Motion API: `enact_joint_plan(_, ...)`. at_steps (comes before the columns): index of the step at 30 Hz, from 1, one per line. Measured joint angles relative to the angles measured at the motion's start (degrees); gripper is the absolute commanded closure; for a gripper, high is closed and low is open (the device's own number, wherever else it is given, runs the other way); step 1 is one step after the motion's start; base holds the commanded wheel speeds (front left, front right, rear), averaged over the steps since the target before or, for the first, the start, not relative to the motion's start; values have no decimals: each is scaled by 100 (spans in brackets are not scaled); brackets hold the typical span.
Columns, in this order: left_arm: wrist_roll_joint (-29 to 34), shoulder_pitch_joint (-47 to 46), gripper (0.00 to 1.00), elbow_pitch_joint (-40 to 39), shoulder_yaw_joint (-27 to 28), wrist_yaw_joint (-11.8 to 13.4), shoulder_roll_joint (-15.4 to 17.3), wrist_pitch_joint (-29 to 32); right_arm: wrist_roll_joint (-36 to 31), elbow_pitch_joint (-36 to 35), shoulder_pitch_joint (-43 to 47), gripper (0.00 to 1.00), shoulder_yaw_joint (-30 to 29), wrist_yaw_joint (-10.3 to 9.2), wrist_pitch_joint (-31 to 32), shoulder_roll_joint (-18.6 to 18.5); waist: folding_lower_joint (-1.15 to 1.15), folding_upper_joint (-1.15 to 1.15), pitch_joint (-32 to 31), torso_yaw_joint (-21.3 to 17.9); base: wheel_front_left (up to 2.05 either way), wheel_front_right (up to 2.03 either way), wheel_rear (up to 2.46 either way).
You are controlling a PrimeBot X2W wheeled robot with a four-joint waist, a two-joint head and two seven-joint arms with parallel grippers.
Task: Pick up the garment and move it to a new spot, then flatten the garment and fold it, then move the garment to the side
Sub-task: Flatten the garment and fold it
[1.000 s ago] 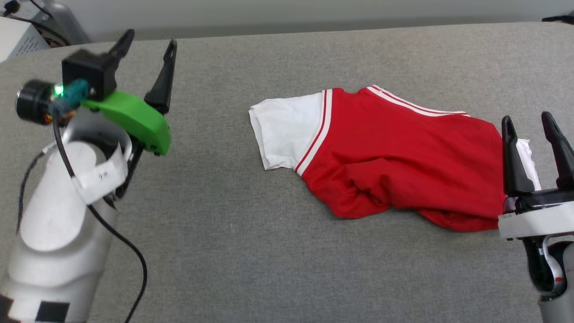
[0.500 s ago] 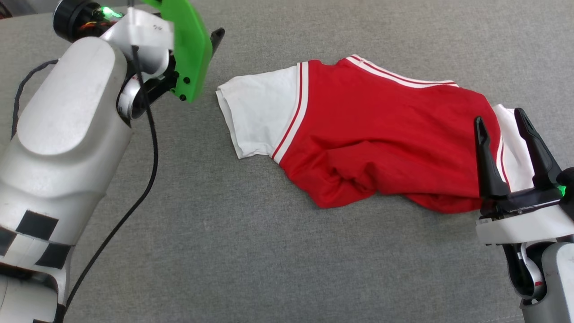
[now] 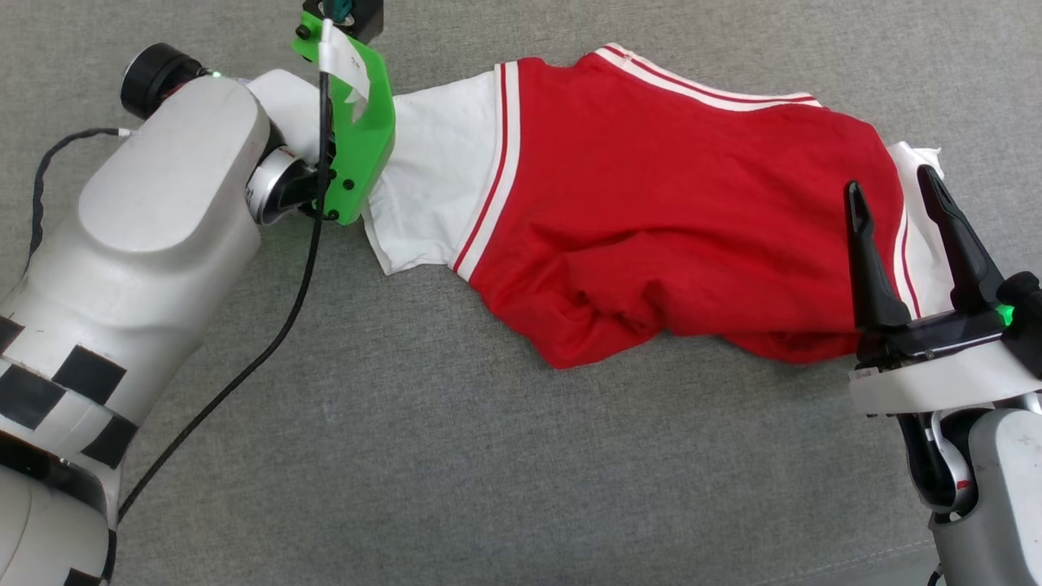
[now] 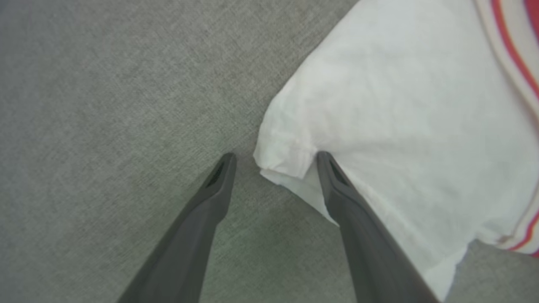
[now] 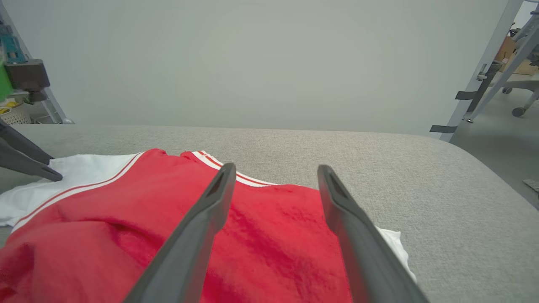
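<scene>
Next, my left gripper grabs the creased sleeve tip (image 4: 286, 154). The sleeve tip bunches up while the rest of the white sleeve lies flat.
The garment (image 3: 676, 212), red with a white sleeve (image 3: 431, 179) and striped trim, lies rumpled on the grey table (image 3: 456, 456); its lettering is hidden. My left arm's green wrist mount (image 3: 358, 122) hangs over the sleeve's left edge. In the left wrist view my left gripper (image 4: 276, 155) is open, pointing down, with the sleeve's corner (image 4: 282, 158) between its fingertips. My right gripper (image 3: 887, 185) is open over the garment's right end, where a second white sleeve (image 3: 920, 163) peeks out. In the right wrist view the right gripper (image 5: 276, 167) hovers above the red cloth (image 5: 261, 248).
The grey padded table (image 5: 421, 176) ends near a plain wall (image 5: 261, 63). A metal frame and chair base (image 5: 505, 71) stand off to the right. A shelf with a basket (image 5: 17, 113) is at the left. A black cable (image 3: 269, 350) hangs from my left arm.
My left arm has swung from the table's left side over to the white sleeve's edge. The head camera has tilted down and closer. The right gripper stays open by the garment's right end.
</scene>
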Motion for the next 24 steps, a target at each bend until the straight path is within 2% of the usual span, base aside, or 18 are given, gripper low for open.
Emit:
enact_joint_plan(4,-118,-104,0,52,-381,0,93,-186,-1,29,-31,0,-46,0,0,-1,0,0,12,-42,0,0,0)
enact_joint_plan(5,-219,-102,61,80,-427,0,122,-335,-2,31,-32,0,-60,0,0,-3,0,0,-9,-38,0,0,0)
enact_joint_plan(6,-265,-91,100,108,-468,0,140,-445,-2,31,-32,0,-85,0,0,-5,0,0,-25,-27,0,0,0)
enact_joint_plan(11,-557,66,100,104,-654,-2,126,-1177,-2,56,-29,0,-292,0,0,-151,0,0,-199,115,0,0,0)
enact_joint_plan(17,-739,298,100,51,-616,-2,254,-1989,-93,-1,-12,0,-1018,1,0,-469,0,0,-507,450,0,0,0)
enact_joint_plan(20,-867,407,100,-37,-575,-2,481,-2201,-118,-36,-31,0,-1182,1,136,-704,0,0,-670,629,0,0,0)
enact_joint_plan(24,-889,573,100,-224,-500,5,834,-2351,-104,-63,-310,0,-1241,1,625,-1214,0,0,-832,885,0,0,0)
